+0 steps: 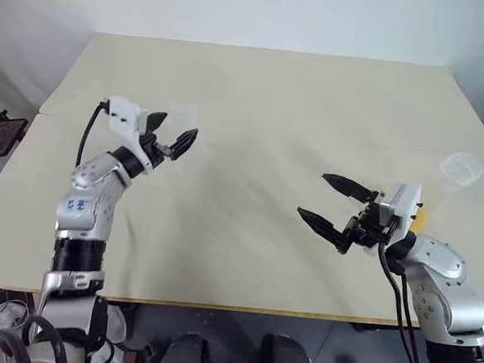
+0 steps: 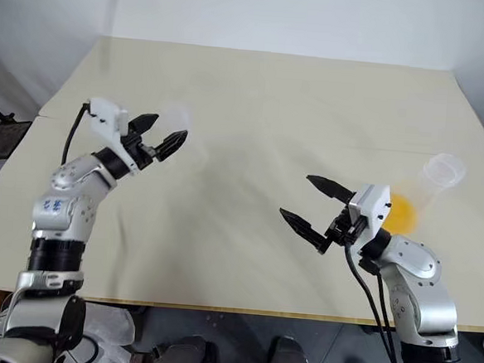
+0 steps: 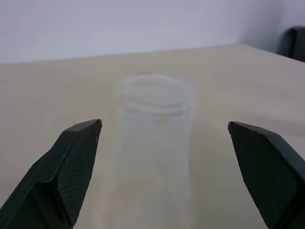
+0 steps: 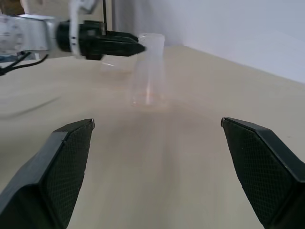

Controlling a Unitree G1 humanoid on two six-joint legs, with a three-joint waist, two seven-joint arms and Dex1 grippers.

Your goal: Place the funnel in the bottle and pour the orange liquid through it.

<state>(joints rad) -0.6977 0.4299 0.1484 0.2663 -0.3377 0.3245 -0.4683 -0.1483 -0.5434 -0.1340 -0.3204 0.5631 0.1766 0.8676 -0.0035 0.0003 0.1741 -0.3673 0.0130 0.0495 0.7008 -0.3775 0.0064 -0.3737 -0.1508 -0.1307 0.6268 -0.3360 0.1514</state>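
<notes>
The fingers of the left gripper don't reach the bottle's neck (image 3: 155, 119) yet, so the left gripper should move toward the bottle's neck first and then close on it.
The bottle (image 3: 155, 124), clear and cone-shaped, stands on the left part of the table; in the head views it is a faint shape (image 2: 177, 116). My left gripper (image 1: 175, 131) is open, its fingertips level with the bottle's neck and not touching it. The right wrist view shows the bottle (image 4: 148, 71) with the left gripper's fingers (image 4: 119, 46) at its neck. My right gripper (image 1: 313, 195) hangs open and empty over the right half of the table. The orange liquid (image 2: 402, 212) sits in a clear wide-rimmed flask (image 2: 442, 169) behind the right gripper. The funnel is hidden.
The cream table (image 1: 264, 100) stretches wide between and beyond both arms. Its front edge (image 1: 241, 309) runs well below the grippers. A dark object (image 1: 0, 135) stands off the table's left side.
</notes>
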